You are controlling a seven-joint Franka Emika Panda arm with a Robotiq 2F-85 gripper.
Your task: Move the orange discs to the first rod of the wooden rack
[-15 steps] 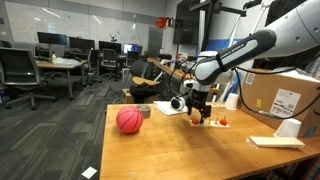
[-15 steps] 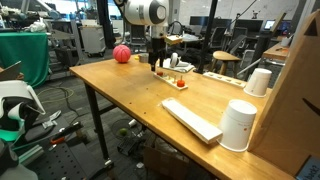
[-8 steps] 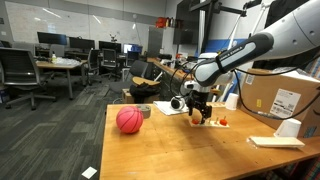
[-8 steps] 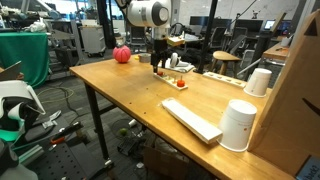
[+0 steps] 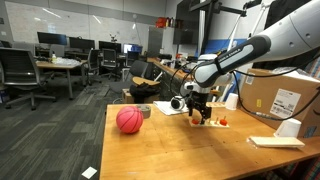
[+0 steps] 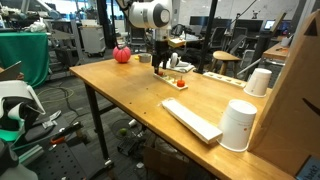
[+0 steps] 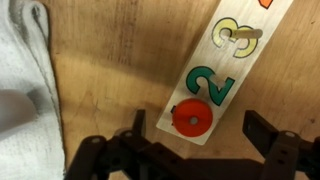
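Note:
My fingers are at the same height as the sides of the orange disc [image 7: 191,118]. My gripper should close on the disc now.
In the wrist view the wooden rack [image 7: 208,62] lies on the table, a pale strip with the numbers 2 and 3 painted on it and a peg at the 3. An orange disc [image 7: 191,118] sits on the peg at its near end. My gripper [image 7: 200,135] is open, with a finger on each side of that disc and neither touching it. In both exterior views the gripper [image 5: 200,113] [image 6: 158,66] hangs just over the rack [image 5: 213,122] [image 6: 176,83]. Another small red piece [image 5: 224,121] shows at the rack's other end.
A big pinkish-red ball [image 5: 129,120] [image 6: 122,54] lies on the wooden table [image 6: 120,90]. A white cloth [image 7: 25,80] lies beside the rack. A flat pale board [image 6: 193,119] and a white cup [image 6: 240,125] are nearer the edge. A cardboard box [image 5: 280,95] stands behind.

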